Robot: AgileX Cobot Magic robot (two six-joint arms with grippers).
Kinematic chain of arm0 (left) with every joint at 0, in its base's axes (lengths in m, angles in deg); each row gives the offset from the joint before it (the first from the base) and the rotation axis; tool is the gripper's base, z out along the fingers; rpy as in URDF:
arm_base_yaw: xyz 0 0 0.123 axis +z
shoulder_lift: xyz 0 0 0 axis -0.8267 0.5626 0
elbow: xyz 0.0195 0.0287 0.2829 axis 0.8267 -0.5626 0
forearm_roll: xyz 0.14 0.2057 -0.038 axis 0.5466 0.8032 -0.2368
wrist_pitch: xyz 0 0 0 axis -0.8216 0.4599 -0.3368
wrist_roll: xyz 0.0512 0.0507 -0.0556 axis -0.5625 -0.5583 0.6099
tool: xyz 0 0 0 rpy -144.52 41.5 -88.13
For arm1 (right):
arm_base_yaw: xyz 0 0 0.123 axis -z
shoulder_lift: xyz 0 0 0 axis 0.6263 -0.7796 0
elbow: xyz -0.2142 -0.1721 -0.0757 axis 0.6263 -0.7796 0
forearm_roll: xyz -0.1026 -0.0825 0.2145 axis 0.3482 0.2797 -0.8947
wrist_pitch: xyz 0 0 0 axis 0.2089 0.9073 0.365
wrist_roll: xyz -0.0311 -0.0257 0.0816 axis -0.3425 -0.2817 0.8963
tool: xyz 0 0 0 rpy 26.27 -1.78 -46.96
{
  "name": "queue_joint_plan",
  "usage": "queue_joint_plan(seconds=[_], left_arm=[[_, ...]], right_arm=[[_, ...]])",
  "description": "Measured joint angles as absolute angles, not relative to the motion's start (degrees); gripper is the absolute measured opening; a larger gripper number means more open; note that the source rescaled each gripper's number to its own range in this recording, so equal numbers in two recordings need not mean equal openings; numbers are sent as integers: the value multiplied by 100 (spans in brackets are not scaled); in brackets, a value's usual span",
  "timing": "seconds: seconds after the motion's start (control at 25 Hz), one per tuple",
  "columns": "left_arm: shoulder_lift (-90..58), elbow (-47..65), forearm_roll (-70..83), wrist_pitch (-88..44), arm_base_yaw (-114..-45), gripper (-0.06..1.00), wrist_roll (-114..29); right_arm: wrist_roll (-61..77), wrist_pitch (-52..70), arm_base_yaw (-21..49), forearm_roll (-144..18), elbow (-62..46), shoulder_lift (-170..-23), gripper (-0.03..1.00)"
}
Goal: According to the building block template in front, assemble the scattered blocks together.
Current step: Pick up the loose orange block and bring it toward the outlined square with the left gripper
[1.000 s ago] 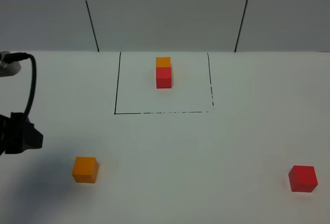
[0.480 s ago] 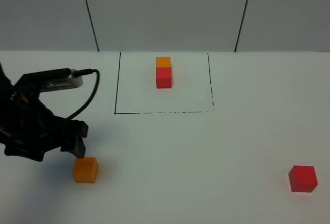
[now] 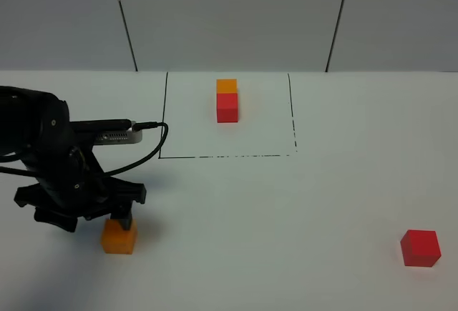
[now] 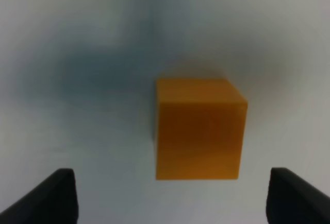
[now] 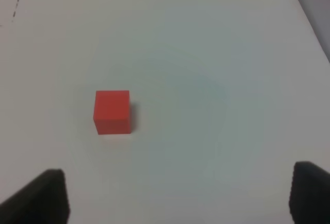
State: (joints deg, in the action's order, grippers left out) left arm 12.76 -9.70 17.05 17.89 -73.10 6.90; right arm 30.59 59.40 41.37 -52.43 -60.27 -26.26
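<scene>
Next, my left gripper grips the orange cube (image 3: 118,239) by two opposite sides to match the building block template (image 3: 227,101).
The building block template (image 3: 227,101) is an orange cube joined to a red cube, inside a thin black drawn rectangle (image 3: 162,155) at the back. Of the scattered blocks, the orange cube (image 3: 118,239) lies front left and the red cube (image 3: 420,247) front right. My left gripper (image 3: 119,219) hangs open right over the orange cube. In the left wrist view the orange cube (image 4: 198,128) sits just ahead of the gap between the two wide-set fingertips (image 4: 61,199). My right gripper (image 5: 178,193) is open and empty, with the red cube (image 5: 112,112) well ahead of it; this arm is outside the exterior view.
A white tabletop (image 3: 286,211) carries everything. A grey panelled wall (image 3: 229,18) rises behind the table's far edge. The left arm's black cable (image 3: 147,146) loops toward the rectangle's left line.
The left arm has swung in from the left edge and come down over the orange cube, jaws still open. Both cubes and the template have not moved.
</scene>
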Motion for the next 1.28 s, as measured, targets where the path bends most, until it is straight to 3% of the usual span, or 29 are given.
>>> queue_joint_plan(seconds=[1.28], left_arm=[[2244,-964,1687,945,-7653,96,670]], right_arm=[[3059,5940,4137,-5243,-6027,-2626,73]])
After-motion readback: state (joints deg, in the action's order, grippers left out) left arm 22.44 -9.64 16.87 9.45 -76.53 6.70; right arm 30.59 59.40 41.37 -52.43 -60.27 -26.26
